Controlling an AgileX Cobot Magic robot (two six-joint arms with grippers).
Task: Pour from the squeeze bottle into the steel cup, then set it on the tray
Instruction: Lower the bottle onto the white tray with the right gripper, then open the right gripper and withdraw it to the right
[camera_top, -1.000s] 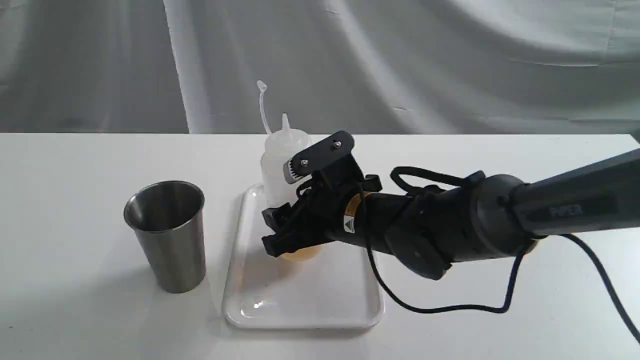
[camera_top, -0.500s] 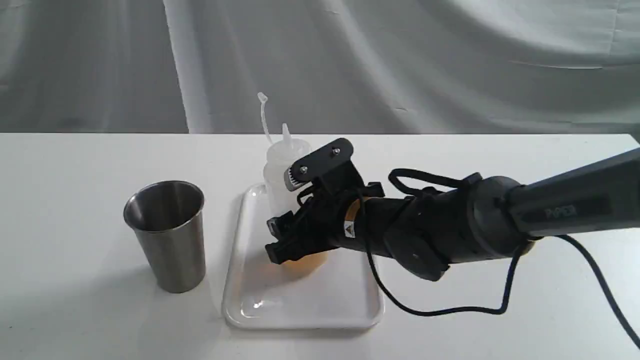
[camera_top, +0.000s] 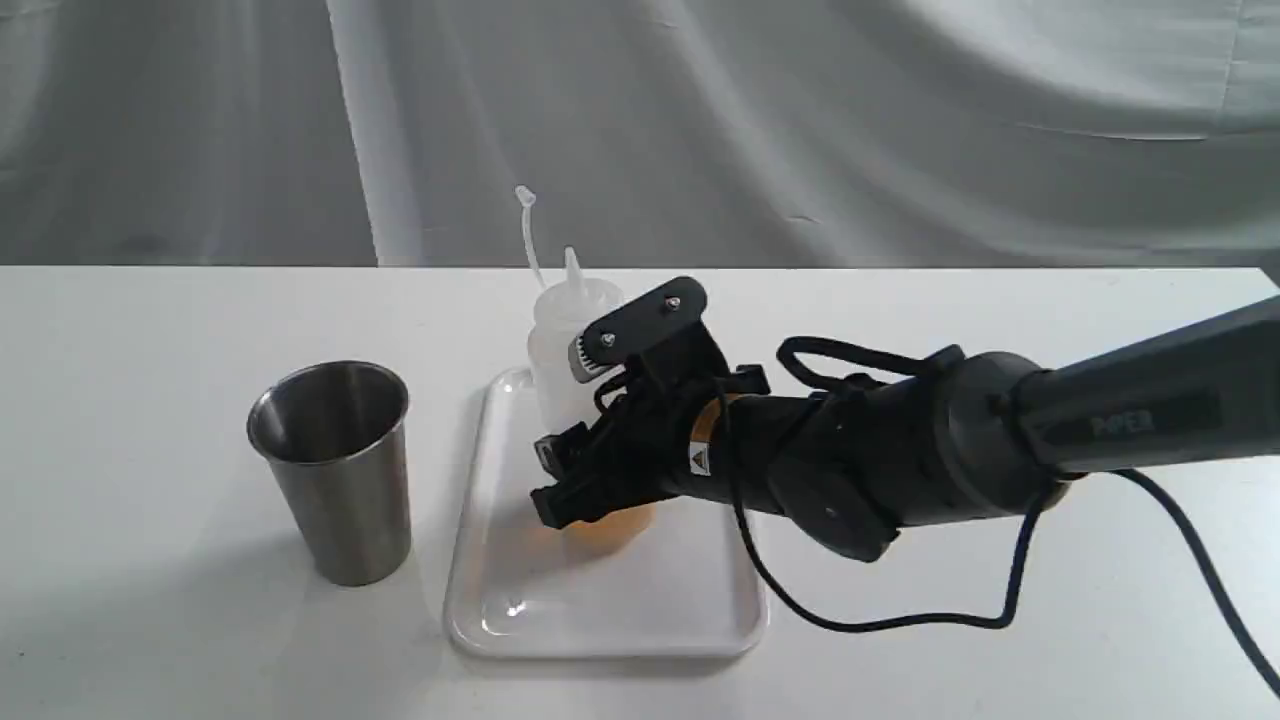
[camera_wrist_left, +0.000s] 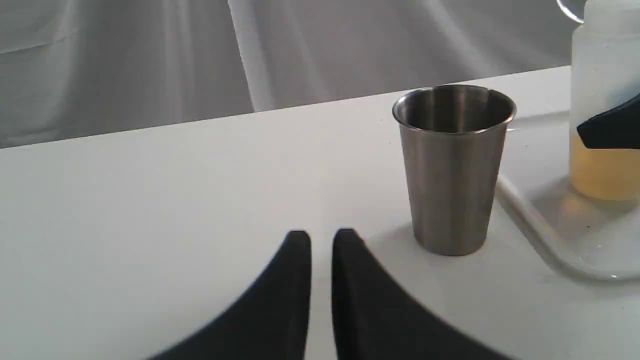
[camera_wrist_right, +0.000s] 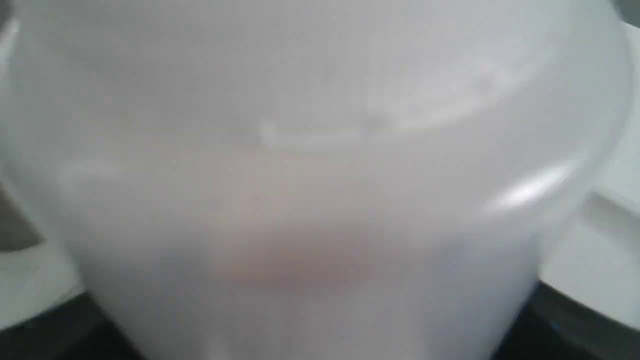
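The amber base of the squeeze bottle (camera_top: 563, 330) is on the white tray (camera_top: 600, 612), inside the tray's rim, so the bottle would stand and it is time for my right gripper to release it.
The squeeze bottle (camera_top: 563, 330) stands upright on the white tray (camera_top: 600, 612), amber liquid showing at its base. My right gripper (camera_top: 550, 480) is shut on the squeeze bottle at its lower half, reaching in from the right. In the right wrist view the bottle (camera_wrist_right: 320, 175) fills the frame, blurred. The steel cup (camera_top: 335, 470) stands upright on the table, left of the tray and apart from it. In the left wrist view my left gripper (camera_wrist_left: 321, 237) is shut and holds nothing, low over the table short of the cup (camera_wrist_left: 452, 165), with the bottle (camera_wrist_left: 602, 100) and tray (camera_wrist_left: 540, 210) beyond.
A white table (camera_top: 150, 330) carries everything, with a grey draped cloth (camera_top: 800, 120) behind it. The right arm's black cable (camera_top: 900, 620) loops onto the table right of the tray. The left arm is out of the exterior view.
The right gripper came down with the squeeze bottle, so its base now rests on the tray. Over the last half second nothing visibly moved. The cup stayed put.
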